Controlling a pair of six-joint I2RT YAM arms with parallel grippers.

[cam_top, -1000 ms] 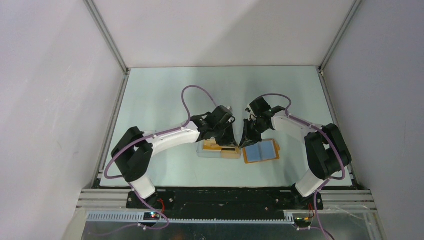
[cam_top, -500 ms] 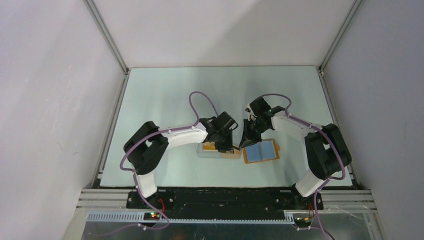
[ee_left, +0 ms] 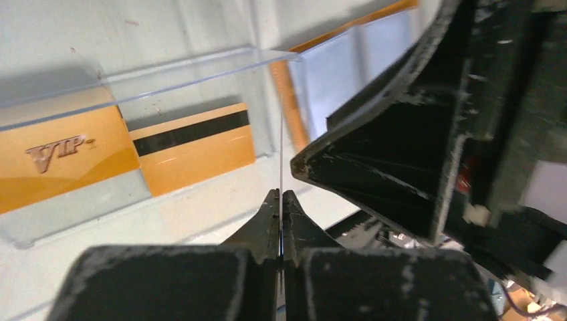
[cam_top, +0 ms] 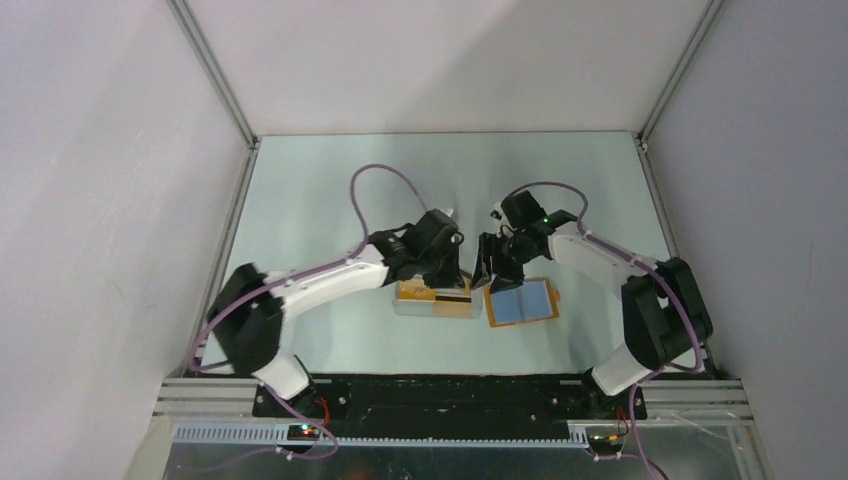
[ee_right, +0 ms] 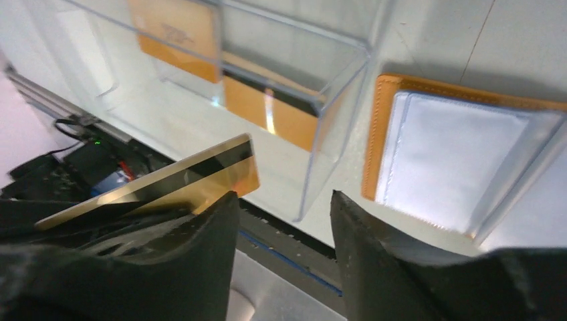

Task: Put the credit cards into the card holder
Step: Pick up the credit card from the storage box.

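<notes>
My right gripper next needs to grab the golden credit card by its loose end with the dark stripe. Then it can put the card into the card holder.
My left gripper is shut on a thin credit card held edge-on between its tips. The right wrist view shows that card, golden with a dark stripe, just left of my open right gripper, beside its left finger. Two more credit cards, a VIP one and a striped one, lie in the clear box. The card holder lies open on the table right of the box, its blue-grey pockets facing up. Both grippers hover close together above the box's right end.
The clear plastic box's wall stands between the grippers and the cards inside. The right gripper's black body fills the space right of my left fingers. The table's front rail runs in front of the box.
My right gripper has opened and no longer pinches the card. My left gripper dipped toward the box, came back up beside the right one and shut on the card.
</notes>
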